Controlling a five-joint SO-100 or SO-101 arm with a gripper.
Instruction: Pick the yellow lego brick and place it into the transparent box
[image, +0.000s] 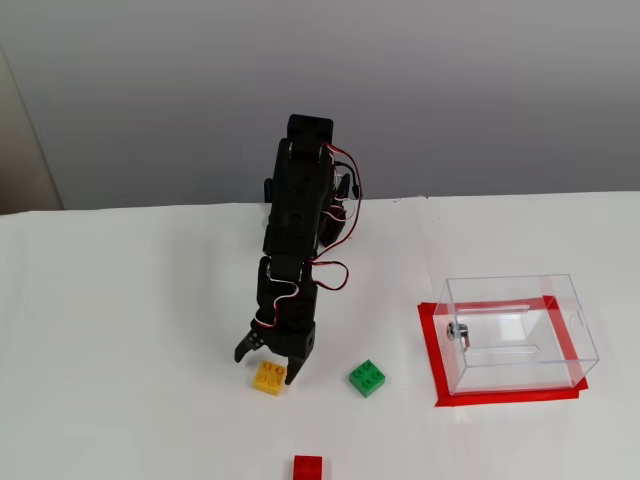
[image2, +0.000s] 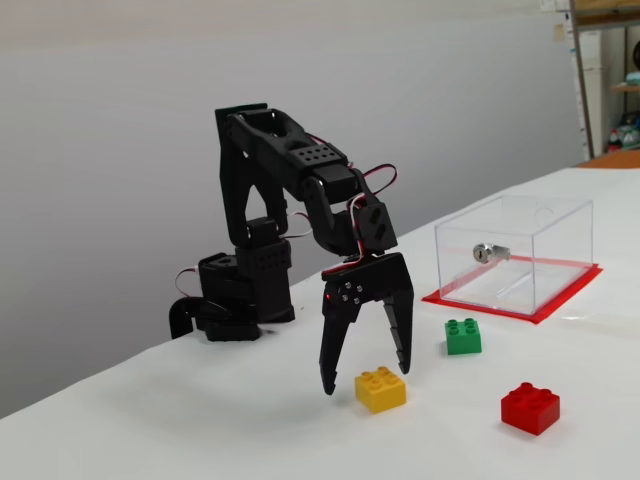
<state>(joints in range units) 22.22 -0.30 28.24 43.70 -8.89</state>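
The gripper grabs the yellow lego brick by its studded body (image: 269, 378) next, to place it into the transparent box (image: 516, 333).
The yellow lego brick (image: 269, 378) (image2: 381, 389) lies on the white table. My gripper (image: 267, 364) (image2: 367, 383) hangs open just above it, pointing down, one finger on each side of the brick's back edge, not touching it as far as I can tell. The transparent box (image: 516, 333) (image2: 514, 253) stands to the right on a red tape square, with a small metal fitting on its left wall in a fixed view.
A green brick (image: 367, 377) (image2: 463, 337) lies between the yellow brick and the box. A red brick (image: 308, 467) (image2: 530, 408) sits nearer the front edge. The arm's base (image2: 232, 295) stands at the back of the table.
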